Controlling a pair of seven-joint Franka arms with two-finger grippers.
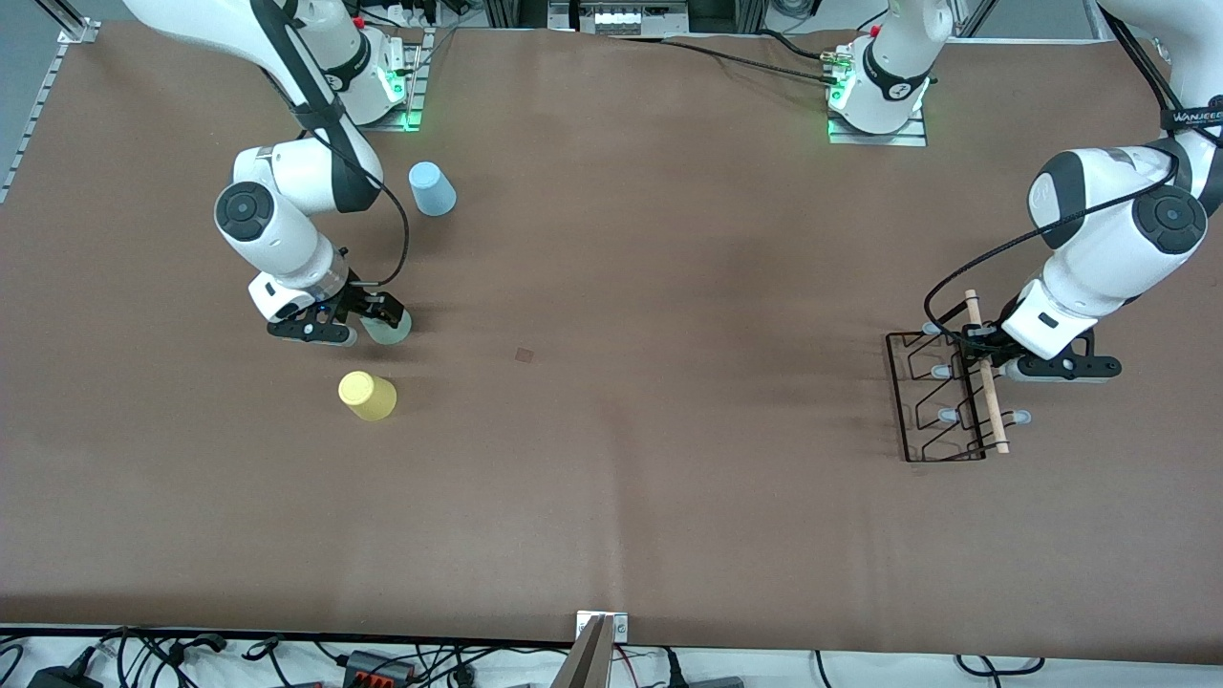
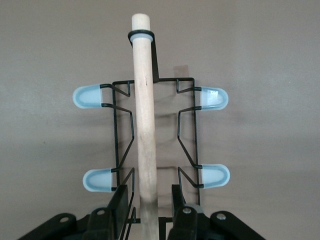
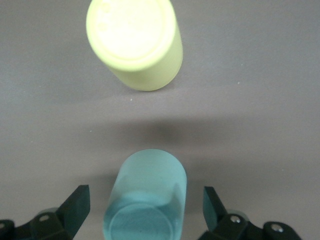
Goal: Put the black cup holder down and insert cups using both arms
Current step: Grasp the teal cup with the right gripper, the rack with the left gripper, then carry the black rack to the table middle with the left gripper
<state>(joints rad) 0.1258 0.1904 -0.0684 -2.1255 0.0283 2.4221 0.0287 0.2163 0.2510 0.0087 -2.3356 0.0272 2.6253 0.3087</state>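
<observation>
My right gripper grabs the pale green cup [image 1: 392,328] by its side next. Then it places the cup in the black cup holder [image 1: 932,401].
The black cup holder [image 1: 932,401] stands on the table at the left arm's end, with its wooden rod handle [image 1: 990,392] on top. My left gripper [image 1: 982,352] is open, its fingers on either side of the rod [image 2: 145,115] without touching it; four pale-blue-tipped pegs [image 2: 90,96] show there. My right gripper [image 1: 375,320] is open at the right arm's end, its fingers wide apart around the pale green cup [image 1: 392,328], which stands upside down [image 3: 150,175]. The yellow cup [image 1: 367,396] stands upside down nearer the front camera and shows in the right wrist view [image 3: 132,42]. The light blue cup [image 1: 432,188] stands farther away.
The brown table [image 1: 611,401] stretches bare between the cups and the holder. A metal bracket [image 1: 600,626] sits at the table's near edge, with cables below it. The arm bases [image 1: 879,96] stand along the edge farthest from the front camera.
</observation>
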